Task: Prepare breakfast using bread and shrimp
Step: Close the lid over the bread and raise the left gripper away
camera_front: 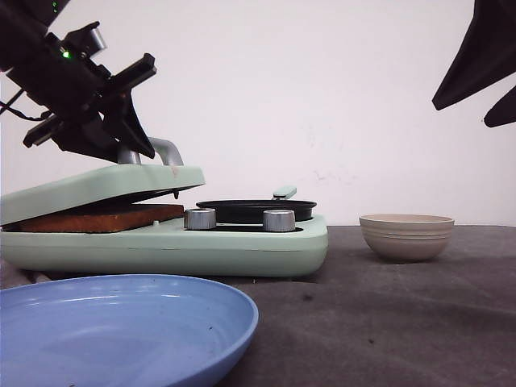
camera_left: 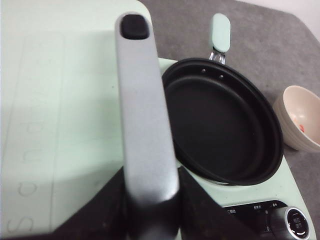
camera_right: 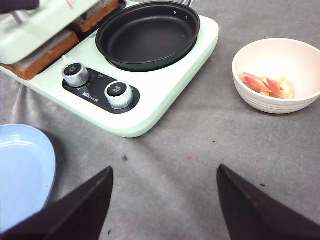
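Note:
My left gripper holds the lid's silver handle over the bread [camera_front: 97, 218] in the front view. It needs to open now, as the sandwich maker lid would rest there.
Bread [camera_front: 97, 218] with brown crust lies in the mint sandwich maker [camera_front: 242, 250] under its half-raised lid [camera_front: 105, 189]; the crust edge [camera_right: 45, 57] shows in the right wrist view too. My left gripper [camera_front: 129, 121] is shut on the lid's silver handle [camera_left: 145, 120]. Orange-pink shrimp [camera_right: 267, 85] lie in the beige bowl [camera_front: 406, 235], right of the maker. My right gripper [camera_right: 162, 172] hangs open high above the grey cloth, holding nothing; its fingers [camera_front: 484, 56] show at the front view's upper right.
A black frying pan [camera_right: 147, 32] sits on the maker's right half, behind two silver knobs [camera_right: 117, 94]. A blue plate [camera_front: 113, 326] lies at the table's front left. Grey cloth [camera_right: 200, 150] covers the table.

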Action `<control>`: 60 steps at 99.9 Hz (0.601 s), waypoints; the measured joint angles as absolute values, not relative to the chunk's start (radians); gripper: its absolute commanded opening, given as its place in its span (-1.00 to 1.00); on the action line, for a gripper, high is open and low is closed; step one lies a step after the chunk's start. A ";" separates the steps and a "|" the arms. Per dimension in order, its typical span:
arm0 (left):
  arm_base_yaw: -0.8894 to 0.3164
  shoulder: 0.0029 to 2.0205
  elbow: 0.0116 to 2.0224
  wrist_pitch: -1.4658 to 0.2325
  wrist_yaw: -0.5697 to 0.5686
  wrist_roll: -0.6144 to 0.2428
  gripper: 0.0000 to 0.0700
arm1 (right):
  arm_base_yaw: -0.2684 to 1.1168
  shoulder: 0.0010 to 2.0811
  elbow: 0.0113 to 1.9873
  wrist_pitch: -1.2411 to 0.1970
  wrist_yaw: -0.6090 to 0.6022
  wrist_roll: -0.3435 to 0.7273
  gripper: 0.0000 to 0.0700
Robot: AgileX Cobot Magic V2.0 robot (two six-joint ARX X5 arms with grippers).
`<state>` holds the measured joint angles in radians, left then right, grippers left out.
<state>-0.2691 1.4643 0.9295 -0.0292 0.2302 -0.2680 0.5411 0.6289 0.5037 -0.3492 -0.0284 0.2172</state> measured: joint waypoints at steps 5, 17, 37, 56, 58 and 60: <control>-0.271 1.467 0.931 -0.028 0.228 -0.264 -0.98 | 0.541 0.629 0.504 -0.349 -0.028 0.217 0.14; -0.273 1.472 0.931 -0.028 0.227 -0.260 -0.98 | 0.541 0.629 0.504 -0.349 -0.028 0.217 0.14; -0.276 1.478 0.929 -0.029 0.227 -0.246 -0.87 | 0.541 0.629 0.504 -0.349 -0.028 0.217 0.14; -0.274 1.480 0.922 -0.048 0.224 -0.258 0.10 | 0.541 0.629 0.504 -0.349 -0.028 0.217 0.14; -0.273 1.480 0.920 -0.053 0.221 -0.261 0.16 | 0.541 0.629 0.504 -0.349 -0.028 0.217 0.14; -0.272 1.480 0.919 -0.056 0.220 -0.263 0.19 | 0.541 0.629 0.504 -0.349 -0.028 0.217 0.14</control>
<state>-0.2718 1.4803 0.9188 -0.0555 0.2195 -0.2630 0.5411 0.6289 0.5037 -0.3492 -0.0284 0.2172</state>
